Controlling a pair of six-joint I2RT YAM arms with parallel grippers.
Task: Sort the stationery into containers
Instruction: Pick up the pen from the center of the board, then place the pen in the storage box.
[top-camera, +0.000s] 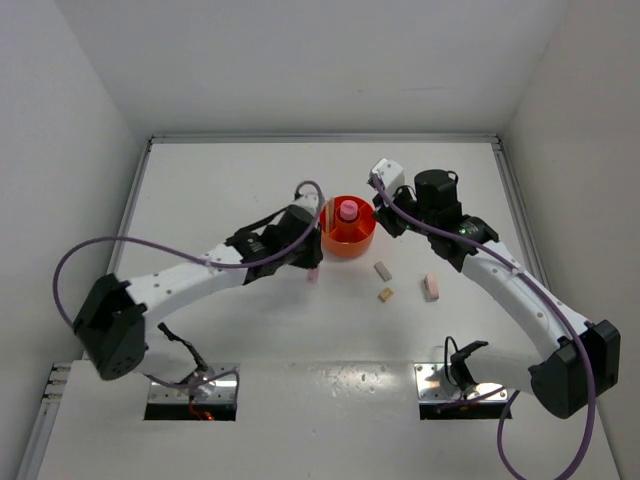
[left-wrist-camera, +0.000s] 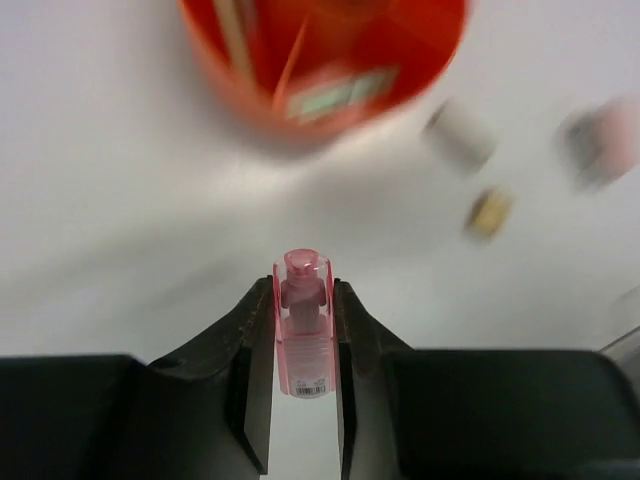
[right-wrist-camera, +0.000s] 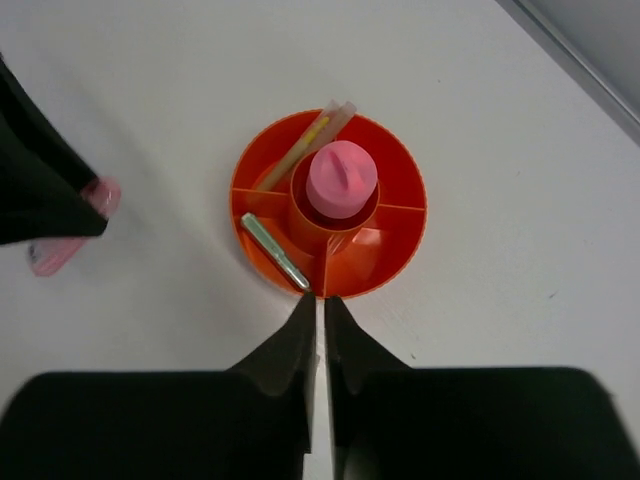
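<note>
My left gripper would now drop the tube on the tabletop, short of the organiser's rim. It should move about 9 cm outward and about 4 cm to the right first, then open to let go of the tube.
My left gripper (left-wrist-camera: 304, 290) is shut on a pink-capped clear tube (left-wrist-camera: 305, 330) held well above the table, left of the orange organiser (top-camera: 340, 243). In the top view that gripper (top-camera: 311, 266) sits at the organiser's near-left side. The organiser (right-wrist-camera: 400, 250) holds a round pink item (right-wrist-camera: 341, 180) in its central well, a green pen (right-wrist-camera: 275, 250) and a cream stick with a thin pink pen (right-wrist-camera: 300, 150) in outer compartments. My right gripper (right-wrist-camera: 321, 300) is shut with only a thin slit between its jaws, its tips at the organiser's rim; I cannot tell if they touch it.
On the table right of the organiser lie a beige eraser (top-camera: 382, 269), a tiny tan cube (top-camera: 385, 295) and a small pink stapler (top-camera: 431, 287). The left wrist view shows them blurred. White walls enclose the table on three sides.
</note>
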